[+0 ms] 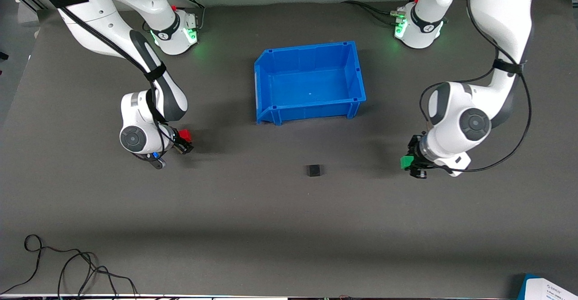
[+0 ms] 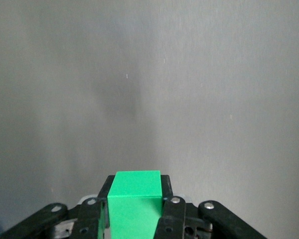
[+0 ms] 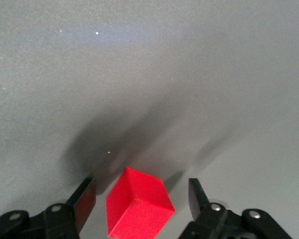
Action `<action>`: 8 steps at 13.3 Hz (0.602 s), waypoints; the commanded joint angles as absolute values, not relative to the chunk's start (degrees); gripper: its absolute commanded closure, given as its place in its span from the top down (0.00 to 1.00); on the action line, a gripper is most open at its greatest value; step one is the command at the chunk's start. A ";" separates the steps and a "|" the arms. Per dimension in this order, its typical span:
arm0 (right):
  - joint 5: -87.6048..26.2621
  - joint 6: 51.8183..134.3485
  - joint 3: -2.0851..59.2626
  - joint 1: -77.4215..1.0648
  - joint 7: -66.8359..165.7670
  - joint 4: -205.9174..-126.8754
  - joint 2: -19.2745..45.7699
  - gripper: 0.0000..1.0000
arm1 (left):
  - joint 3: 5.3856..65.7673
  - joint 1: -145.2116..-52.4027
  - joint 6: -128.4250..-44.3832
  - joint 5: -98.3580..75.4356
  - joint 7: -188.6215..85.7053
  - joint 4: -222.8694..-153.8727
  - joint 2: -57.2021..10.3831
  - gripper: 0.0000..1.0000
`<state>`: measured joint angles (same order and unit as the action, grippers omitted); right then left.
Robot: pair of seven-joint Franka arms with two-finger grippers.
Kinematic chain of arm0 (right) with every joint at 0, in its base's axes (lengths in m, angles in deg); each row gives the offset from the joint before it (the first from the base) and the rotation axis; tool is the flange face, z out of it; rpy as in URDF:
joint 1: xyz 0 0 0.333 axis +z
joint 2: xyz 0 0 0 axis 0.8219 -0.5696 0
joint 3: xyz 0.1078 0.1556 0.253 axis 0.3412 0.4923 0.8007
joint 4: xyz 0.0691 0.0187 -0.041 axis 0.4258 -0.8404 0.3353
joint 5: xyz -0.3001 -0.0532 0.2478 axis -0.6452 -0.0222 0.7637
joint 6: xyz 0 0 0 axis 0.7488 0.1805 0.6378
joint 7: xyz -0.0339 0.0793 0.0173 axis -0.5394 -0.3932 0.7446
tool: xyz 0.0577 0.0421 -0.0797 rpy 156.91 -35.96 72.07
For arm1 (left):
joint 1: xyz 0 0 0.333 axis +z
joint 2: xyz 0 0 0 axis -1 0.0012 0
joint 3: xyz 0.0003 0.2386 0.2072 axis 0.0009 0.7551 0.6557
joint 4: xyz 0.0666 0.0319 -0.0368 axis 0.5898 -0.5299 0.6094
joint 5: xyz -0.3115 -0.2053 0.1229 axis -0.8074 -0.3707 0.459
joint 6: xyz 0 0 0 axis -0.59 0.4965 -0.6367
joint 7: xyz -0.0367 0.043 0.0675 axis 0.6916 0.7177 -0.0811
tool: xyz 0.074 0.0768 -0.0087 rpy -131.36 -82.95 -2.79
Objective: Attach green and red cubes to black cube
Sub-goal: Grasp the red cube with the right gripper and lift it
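Note:
The robot's right gripper will next pick up the red cube [image 1: 184, 134] by two opposite sides, so that it can be attached to the black cube [image 1: 314, 170].
The black cube [image 1: 314, 170] sits on the dark table, nearer the front camera than the blue bin. My left gripper [image 1: 410, 163] is shut on the green cube [image 1: 406, 161] toward the left arm's end of the table; in the left wrist view the green cube [image 2: 136, 203] fills the gap between the fingers [image 2: 170, 211]. My right gripper [image 1: 184, 142] is open around the red cube [image 1: 184, 134] at the right arm's end. In the right wrist view the red cube [image 3: 138, 204] lies on the table between the spread fingers [image 3: 83, 200], touching neither.
A blue open bin [image 1: 309, 82] stands at mid-table between the arms' bases. A black cable [image 1: 67, 268] lies at the near edge by the right arm's end. A blue and white box corner [image 1: 548, 288] shows at the near edge by the left arm's end.

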<state>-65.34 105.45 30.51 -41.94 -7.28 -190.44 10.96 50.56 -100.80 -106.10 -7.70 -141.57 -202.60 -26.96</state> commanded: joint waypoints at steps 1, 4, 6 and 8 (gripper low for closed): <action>-64.79 105.26 29.82 -41.13 -8.56 -192.09 12.63 0.72 | 51.27 -104.16 -105.12 -7.48 -145.19 -200.46 -25.13 0.00; -64.79 105.26 29.91 -41.04 -8.83 -192.00 12.63 0.43 | 51.27 -105.75 -105.03 -7.48 -145.90 -200.19 -24.77 0.00; -64.79 105.52 29.91 -40.95 -8.92 -192.00 12.63 0.38 | 51.27 -106.63 -105.03 -7.30 -147.13 -199.93 -24.77 0.00; -64.79 106.31 29.99 -40.69 -8.92 -191.83 12.63 0.35 | 51.27 -107.16 -105.12 -7.30 -148.27 -199.75 -24.51 0.00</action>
